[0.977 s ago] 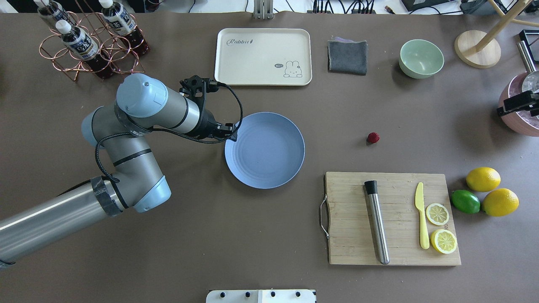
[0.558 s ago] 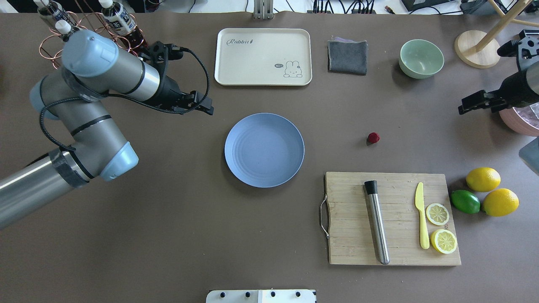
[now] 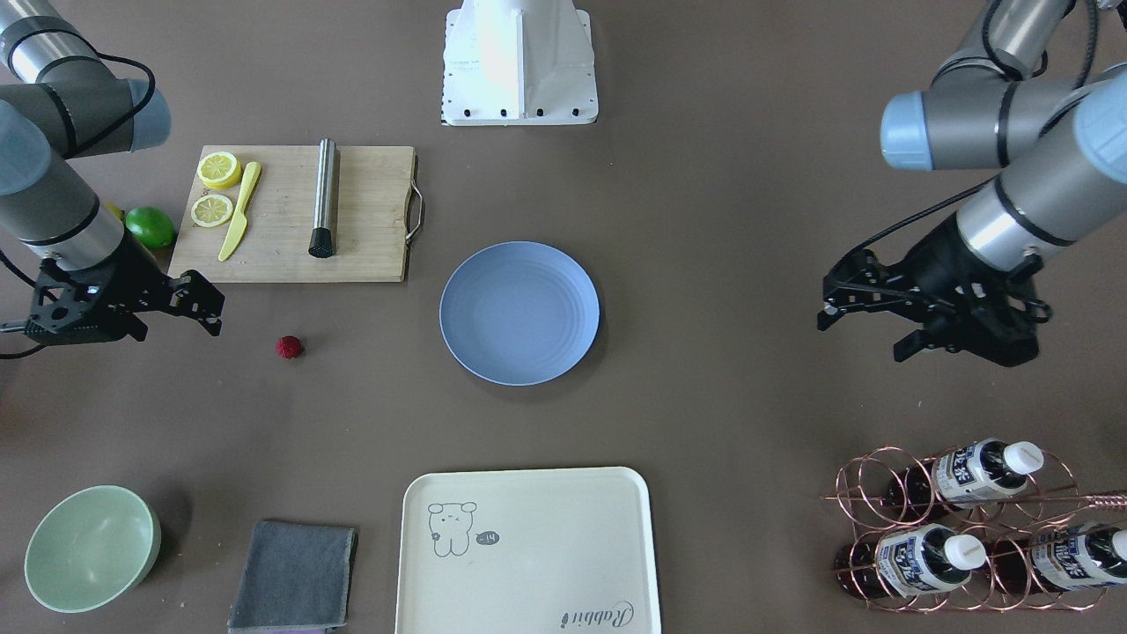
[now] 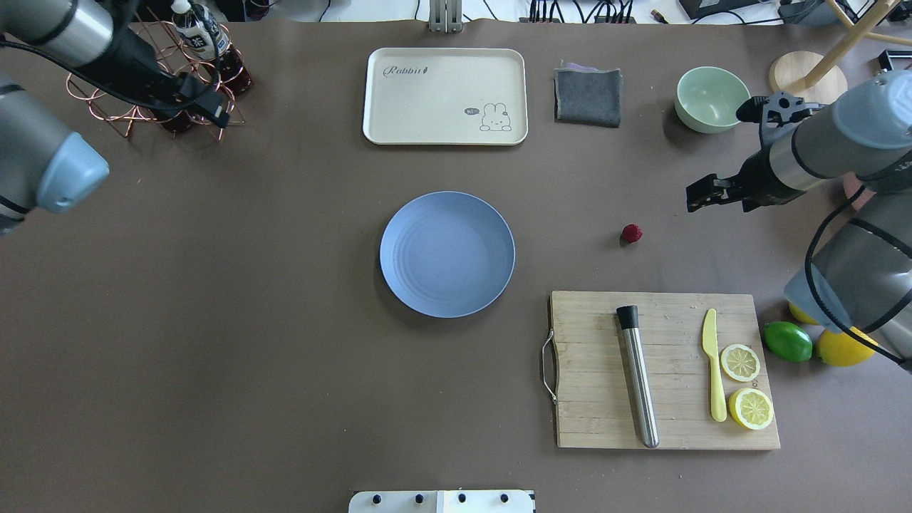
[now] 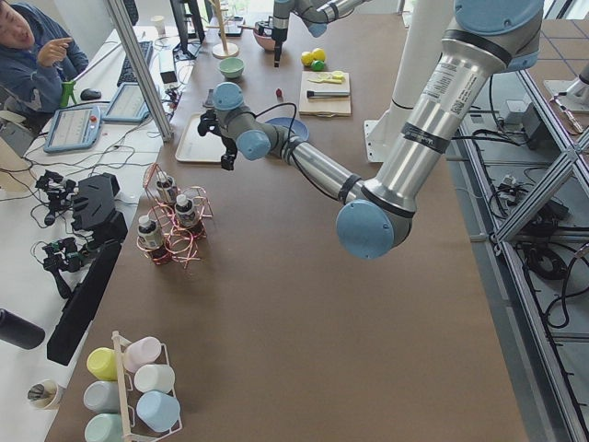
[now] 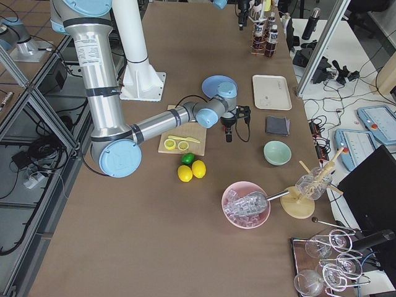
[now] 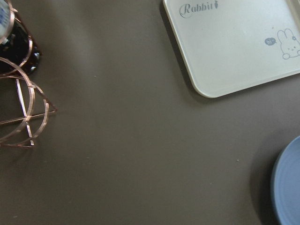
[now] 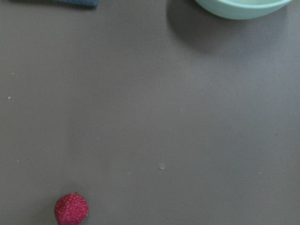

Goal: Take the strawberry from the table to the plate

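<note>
The strawberry needs to go onto the plate point(image 3: 519, 313), so my right gripper will next grab it by its round red body point(image 3: 290, 347).
The strawberry point(image 4: 631, 233) point(image 3: 289, 347), small and dark red, lies on the bare table point(image 4: 285, 356) to the right of the plate. In the right wrist view the strawberry point(image 8: 71, 209) sits at the lower left. The pale-blue plate point(image 4: 447, 254) point(image 3: 519, 313) is empty at the table's middle. My right gripper point(image 4: 702, 194) point(image 3: 180, 321) hovers open, up and to the right of the berry, not touching it. Far from both, my left gripper point(image 4: 214, 107) point(image 3: 858, 330) hangs open beside the bottle rack, holding nothing.
A wooden board point(image 4: 662, 427) carries a metal muddler, a yellow knife and lemon slices; a lime point(image 4: 787, 341) and lemons lie beside it. At the back stand a cream tray point(image 4: 445, 96), a grey cloth point(image 4: 588, 96), a mint bowl point(image 4: 712, 98) and a copper bottle rack point(image 3: 960, 519).
My left arm pulled back from the plate's edge to the far left by the bottle rack. My right arm swung in from the right edge toward the strawberry, which stayed put.
</note>
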`<state>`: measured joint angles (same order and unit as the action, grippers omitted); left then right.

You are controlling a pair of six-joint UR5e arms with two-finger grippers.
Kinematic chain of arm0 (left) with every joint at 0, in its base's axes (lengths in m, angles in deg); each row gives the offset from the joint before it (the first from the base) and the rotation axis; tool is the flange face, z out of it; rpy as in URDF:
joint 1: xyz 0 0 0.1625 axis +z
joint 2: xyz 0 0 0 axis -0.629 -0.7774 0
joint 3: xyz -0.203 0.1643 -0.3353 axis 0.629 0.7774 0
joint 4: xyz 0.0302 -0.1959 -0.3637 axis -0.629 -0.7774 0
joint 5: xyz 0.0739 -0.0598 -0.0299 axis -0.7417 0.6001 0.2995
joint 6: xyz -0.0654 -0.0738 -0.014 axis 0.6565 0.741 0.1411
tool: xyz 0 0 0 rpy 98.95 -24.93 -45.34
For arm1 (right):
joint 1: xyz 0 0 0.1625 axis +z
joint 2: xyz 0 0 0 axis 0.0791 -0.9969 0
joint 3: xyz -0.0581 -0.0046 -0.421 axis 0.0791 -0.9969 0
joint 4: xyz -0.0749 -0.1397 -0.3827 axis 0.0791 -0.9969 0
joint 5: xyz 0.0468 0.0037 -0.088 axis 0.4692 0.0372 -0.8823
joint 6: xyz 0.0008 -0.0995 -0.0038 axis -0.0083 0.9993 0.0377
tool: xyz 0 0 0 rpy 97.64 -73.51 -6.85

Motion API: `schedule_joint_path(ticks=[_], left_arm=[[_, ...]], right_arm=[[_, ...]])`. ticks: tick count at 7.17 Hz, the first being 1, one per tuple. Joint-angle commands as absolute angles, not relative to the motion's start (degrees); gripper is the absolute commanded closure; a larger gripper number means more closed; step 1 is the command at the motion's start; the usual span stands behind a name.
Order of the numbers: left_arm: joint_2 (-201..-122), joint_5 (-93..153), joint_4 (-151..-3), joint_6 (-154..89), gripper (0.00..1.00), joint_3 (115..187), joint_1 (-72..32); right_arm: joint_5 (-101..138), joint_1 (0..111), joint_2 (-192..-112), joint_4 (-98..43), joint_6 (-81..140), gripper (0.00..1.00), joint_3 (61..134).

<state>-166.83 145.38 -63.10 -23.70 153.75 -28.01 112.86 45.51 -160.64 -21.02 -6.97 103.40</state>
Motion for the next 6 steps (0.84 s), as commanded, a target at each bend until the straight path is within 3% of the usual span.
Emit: schedule_joint_path(ticks=[1,3,6], left_arm=[[-155.0,148.16,-57.73,-38.12,0.02,156.36,-39.47],[-152.55,147.91,-48.28,-39.53,0.02,156.82,-46.15],[-145.18,139.72,-48.41,-48.06,0.02,154.71,-49.08]], right_arm=[[110.45,40.83,-156.23,-26.26,-10.59,0.0,103.09],[107.65,37.84,-153.14,-27.34,-10.87,0.0,100.64],[105.97,36.34,-151.03,-26.82,-10.87,0.03,97.13]])
